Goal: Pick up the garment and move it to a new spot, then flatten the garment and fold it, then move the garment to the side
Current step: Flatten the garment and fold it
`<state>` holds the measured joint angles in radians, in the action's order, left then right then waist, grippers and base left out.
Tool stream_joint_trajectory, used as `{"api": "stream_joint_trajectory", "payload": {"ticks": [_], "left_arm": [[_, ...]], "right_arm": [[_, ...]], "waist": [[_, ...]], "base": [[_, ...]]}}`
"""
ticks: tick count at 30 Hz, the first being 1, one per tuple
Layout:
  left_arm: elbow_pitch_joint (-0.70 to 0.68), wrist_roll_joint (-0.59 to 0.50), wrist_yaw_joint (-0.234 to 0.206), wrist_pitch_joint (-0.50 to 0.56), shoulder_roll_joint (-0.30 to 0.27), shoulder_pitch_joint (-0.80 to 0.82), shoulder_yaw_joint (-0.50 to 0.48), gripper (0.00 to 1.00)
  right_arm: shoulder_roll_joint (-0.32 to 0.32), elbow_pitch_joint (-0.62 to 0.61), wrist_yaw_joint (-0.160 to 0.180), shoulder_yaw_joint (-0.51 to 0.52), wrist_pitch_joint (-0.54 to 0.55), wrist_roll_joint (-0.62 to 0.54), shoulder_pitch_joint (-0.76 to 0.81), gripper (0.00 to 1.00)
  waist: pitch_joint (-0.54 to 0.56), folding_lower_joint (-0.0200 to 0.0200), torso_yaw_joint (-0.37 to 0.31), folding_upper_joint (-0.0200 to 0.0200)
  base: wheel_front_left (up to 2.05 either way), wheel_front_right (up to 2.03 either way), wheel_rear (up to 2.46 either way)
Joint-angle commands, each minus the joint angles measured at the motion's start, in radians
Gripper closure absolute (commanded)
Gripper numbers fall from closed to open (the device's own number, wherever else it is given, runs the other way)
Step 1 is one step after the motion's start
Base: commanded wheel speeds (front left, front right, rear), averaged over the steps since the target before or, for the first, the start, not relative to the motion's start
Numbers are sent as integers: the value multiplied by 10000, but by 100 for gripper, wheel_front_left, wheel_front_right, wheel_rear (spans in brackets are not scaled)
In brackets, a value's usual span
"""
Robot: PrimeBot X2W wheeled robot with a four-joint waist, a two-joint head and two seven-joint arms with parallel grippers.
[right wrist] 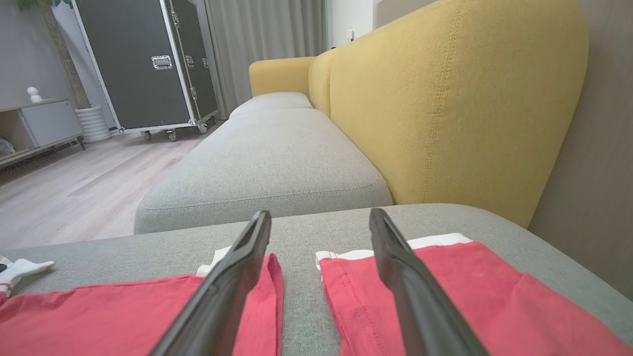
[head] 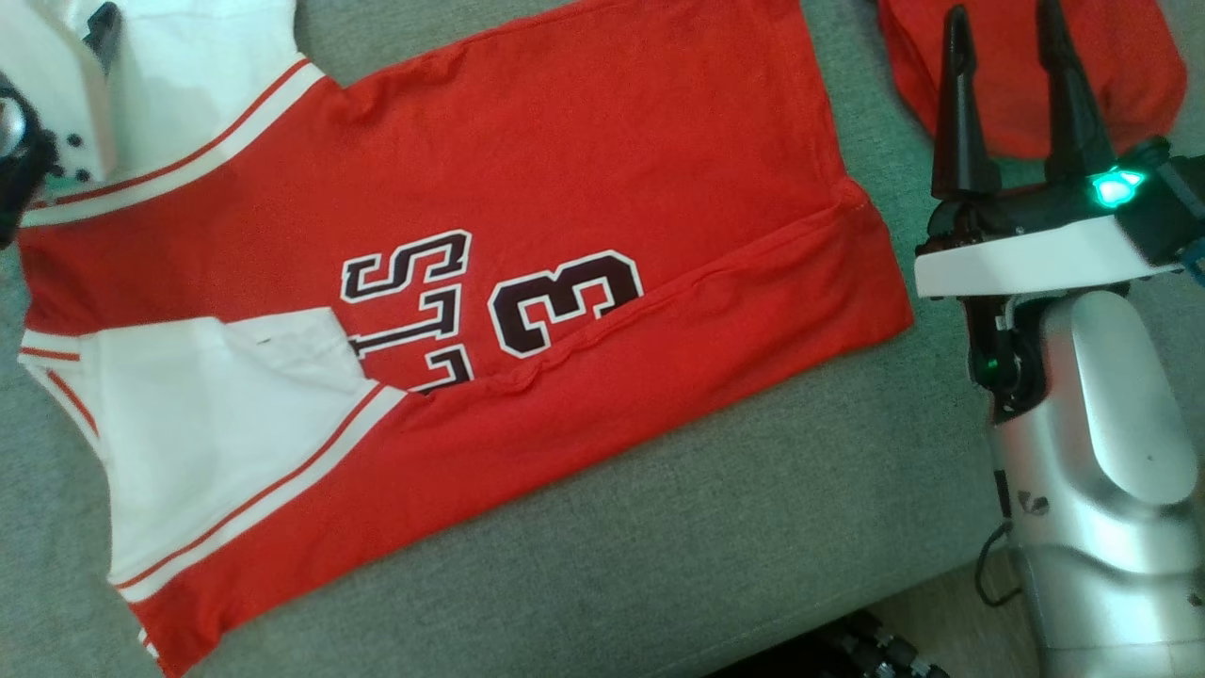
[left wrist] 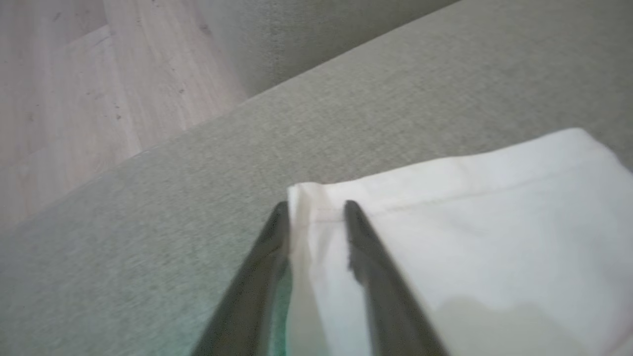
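My left gripper will next pick up the garment by its white sleeve's hemmed corner (left wrist: 318, 214), to fold the red garment over its dark lettering.
A red garment (head: 565, 169) with white sleeves and a dark "3" lies spread on the grey sofa cushion (head: 706, 527), its near long edge folded over. In the left wrist view my left gripper (left wrist: 315, 210) is open, its two dark fingers straddling the corner edge of a white sleeve (left wrist: 470, 222). The left arm's white wrist housing (head: 47, 85) sits at the garment's top left. My right gripper (head: 1003, 9) is open and holds nothing, just past the garment's right end. In the right wrist view the right gripper (right wrist: 319, 213) hovers low over the gap between the two red cloths (right wrist: 123, 311).
A second red cloth (head: 1130, 75) lies at the top right under the right fingers, seen again as a red cloth (right wrist: 470, 296) with white trim. A yellow backrest (right wrist: 445, 99) rises behind. Wooden floor (left wrist: 59, 89) lies beyond the cushion edge, with a black wheeled case (right wrist: 143, 64) across the room.
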<state>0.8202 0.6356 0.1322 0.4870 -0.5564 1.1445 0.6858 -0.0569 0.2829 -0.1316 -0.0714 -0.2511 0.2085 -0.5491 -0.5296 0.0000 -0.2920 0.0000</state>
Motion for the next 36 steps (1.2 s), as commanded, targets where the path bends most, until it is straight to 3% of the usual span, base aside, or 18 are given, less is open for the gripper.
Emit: {"api": "stream_joint_trajectory", "payload": {"ticks": [1, 4, 8, 15, 20, 30, 36], "left_arm": [[-176, 329, -16, 339, -437, -30, 80, 100], [-375, 784, -16, 104, -456, -47, 262, 100], [-556, 959, -16, -1010, -340, -39, 401, 100], [-1253, 1053, -16, -3521, 219, -304, 454, 100], [-2169, 928, -25, -4505, 349, -886, 596, 100], [-4626, 734, -503, -4699, 171, -2069, 967, 100], [-5864, 693, -761, -4422, 38, -2403, 1146, 100]], "right_arm": [[65, -316, 9, -58, -106, -149, -200, 0], [57, -214, 9, 30, -106, -388, -274, 0], [-212, -30, 9, -44, 102, -652, -486, 0], [-1254, 568, 9, -677, 1273, -529, -1021, 0], [-1998, 1366, 9, -1369, 2291, 102, -1398, 0], [-3296, 3561, 9, -2507, 3455, 772, -2197, 0], [-3617, 5106, 9, -2742, 3757, 908, -2907, 0]], "waist": [[38, 0, 70, 0], [190, 0, 232, 0], [537, 0, 554, 0], [1322, 0, 1542, 0], [1663, 0, 2307, 0], [1680, 0, 3407, 0], [1568, 0, 3816, 0]], "base": [[0, 0, 0], [0, 0, 0], [0, 0, 0], [0, 0, 0], [0, 0, 0], [0, 0, 0], [0, 0, 0]]}}
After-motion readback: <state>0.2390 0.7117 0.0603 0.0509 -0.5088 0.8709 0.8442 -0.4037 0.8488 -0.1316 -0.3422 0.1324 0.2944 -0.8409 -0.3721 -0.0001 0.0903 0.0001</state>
